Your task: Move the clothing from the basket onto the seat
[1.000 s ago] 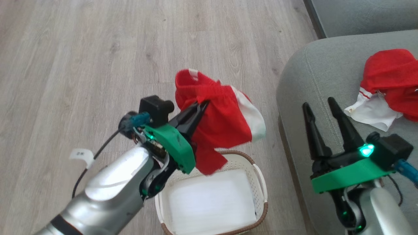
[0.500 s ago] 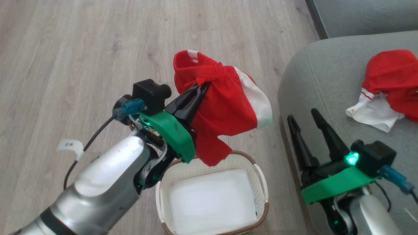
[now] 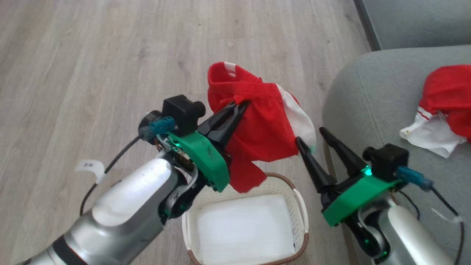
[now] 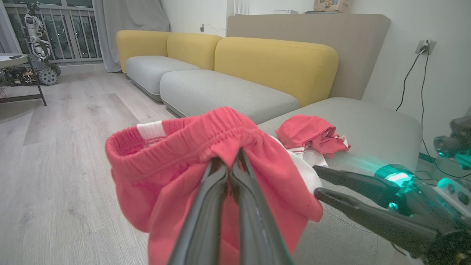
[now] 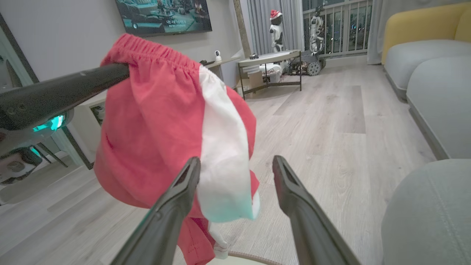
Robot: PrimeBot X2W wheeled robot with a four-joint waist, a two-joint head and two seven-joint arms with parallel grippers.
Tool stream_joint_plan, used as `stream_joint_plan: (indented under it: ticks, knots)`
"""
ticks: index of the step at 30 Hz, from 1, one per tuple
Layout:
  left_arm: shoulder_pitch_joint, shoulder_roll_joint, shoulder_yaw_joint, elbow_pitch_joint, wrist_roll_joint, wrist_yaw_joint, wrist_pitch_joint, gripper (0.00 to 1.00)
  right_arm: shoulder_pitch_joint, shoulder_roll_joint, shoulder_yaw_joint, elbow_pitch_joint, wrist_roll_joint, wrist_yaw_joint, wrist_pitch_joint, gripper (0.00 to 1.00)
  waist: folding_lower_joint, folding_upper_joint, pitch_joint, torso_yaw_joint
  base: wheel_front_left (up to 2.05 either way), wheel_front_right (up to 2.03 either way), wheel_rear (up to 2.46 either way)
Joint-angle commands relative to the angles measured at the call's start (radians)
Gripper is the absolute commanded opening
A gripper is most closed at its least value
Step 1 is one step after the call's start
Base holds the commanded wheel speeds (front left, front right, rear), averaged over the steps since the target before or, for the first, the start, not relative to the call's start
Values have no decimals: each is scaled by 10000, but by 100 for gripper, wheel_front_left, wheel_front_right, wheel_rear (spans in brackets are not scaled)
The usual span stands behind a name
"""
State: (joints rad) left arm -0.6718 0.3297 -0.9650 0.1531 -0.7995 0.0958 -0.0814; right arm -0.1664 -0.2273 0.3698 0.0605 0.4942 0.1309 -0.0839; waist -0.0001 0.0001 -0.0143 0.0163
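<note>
Next, my right gripper takes hold of the red shorts by their white side panel to move them onto the seat (image 3: pixel 368 99) (image 5: pixel 426 212).
Red shorts with a white side panel (image 3: pixel 265 129) hang above the cream basket (image 3: pixel 298 206), pinched at the elastic waistband by my left gripper (image 3: pixel 241 106), which is shut on them. In the left wrist view the same shorts (image 4: pixel 176 165) bunch around my shut left gripper (image 4: pixel 230 162). My right gripper (image 3: pixel 311 134) stands open right beside the white panel, its fingertips nearly touching the cloth. The right wrist view has the shorts (image 5: pixel 162 125) hanging just ahead of the open right gripper (image 5: pixel 235 163). A second red and white garment (image 3: pixel 447 106) lies crumpled on the grey-green seat (image 3: pixel 368 99).
The basket's white bottom (image 3: pixel 243 232) is bare. Wooden floor (image 3: pixel 92 73) spreads to the left and ahead. A yellow-backed sofa (image 4: pixel 272 66) runs behind the seat, and a low table (image 5: pixel 272 62) stands far off across the room.
My right gripper has swung left off the seat toward the hanging shorts. My left gripper still holds the shorts, lifted slightly higher above the basket. The head camera has shifted a little.
</note>
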Motion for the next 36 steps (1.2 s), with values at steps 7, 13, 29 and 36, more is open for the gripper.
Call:
stream_joint_plan:
  ticks: [7, 13, 29, 36]
  knots:
    - [-535, -227, 105, -424, 42, -128, 44, 0, -1326, -251, 1189, 857, 980, -2, 388, 100, 1, -1, -111, 482, 0, 0, 0]
    - [-575, -566, -174, -371, 37, -271, 86, 0, -2048, -182, 2239, 1929, 1898, -2, 455, 100, 1, -1, -237, 942, 0, 0, 0]
    - [-432, -484, -228, -239, -97, -210, 94, 0, -3084, -171, 3529, 3258, 2863, -2, -1079, 0, 1, -1, -269, 1185, 0, 0, 0]
    - [-234, -299, -194, -174, -166, -101, 54, 0, -2862, -383, 3066, 3236, 2792, -2, -1597, 0, 1, -1, -232, 944, 0, 0, 0]
